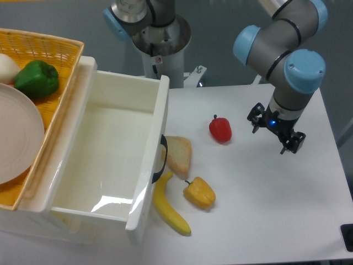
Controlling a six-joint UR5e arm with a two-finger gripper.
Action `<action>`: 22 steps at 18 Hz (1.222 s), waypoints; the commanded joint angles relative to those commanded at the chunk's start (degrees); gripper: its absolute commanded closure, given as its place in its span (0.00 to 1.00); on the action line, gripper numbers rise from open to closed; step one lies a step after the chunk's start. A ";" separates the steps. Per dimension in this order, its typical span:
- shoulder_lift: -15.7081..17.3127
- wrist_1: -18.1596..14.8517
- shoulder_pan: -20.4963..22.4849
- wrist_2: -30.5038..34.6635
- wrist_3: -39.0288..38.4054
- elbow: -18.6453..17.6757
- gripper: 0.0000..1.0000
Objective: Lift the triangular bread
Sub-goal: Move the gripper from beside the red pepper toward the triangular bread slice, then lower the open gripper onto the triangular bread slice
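Observation:
The bread's edge that faces the open table should be grabbed next by my gripper, because the white bin's side and handle [161, 156] crowd one side of the bread.
The triangular bread [177, 155] is a pale tan wedge with a golden-brown crust edge, lying on the white table next to the white bin's right wall. My gripper [274, 134] hangs over the right part of the table, well to the right of the bread and past the red pepper. Its two dark fingers [255, 117] are spread apart with nothing between them.
A red pepper [220, 129] lies between bread and gripper. A yellow pepper [199, 192] and a banana [169, 207] lie just in front of the bread. A white bin [105, 160] stands left of it. A wicker basket [60, 110] holds a green pepper [36, 79] and a plate [16, 138].

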 joint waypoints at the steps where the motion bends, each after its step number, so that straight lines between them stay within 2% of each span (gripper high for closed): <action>1: 0.00 0.00 0.00 0.09 0.00 0.09 0.00; 4: 0.09 -0.09 -0.70 0.70 -0.44 -0.26 0.00; 7: -0.18 0.26 -3.16 2.29 -1.14 -1.48 0.00; 11: 0.53 0.61 -4.91 1.67 -12.19 -4.48 0.00; 14: 0.18 0.44 -7.55 1.41 -15.37 -4.57 0.00; 16: -0.09 0.00 -7.82 -1.99 -16.87 -4.83 0.00; 18: -0.18 -0.09 -7.04 -7.00 -19.15 -6.58 0.00; 22: -0.79 -2.19 -5.89 -10.71 -21.27 -8.17 0.00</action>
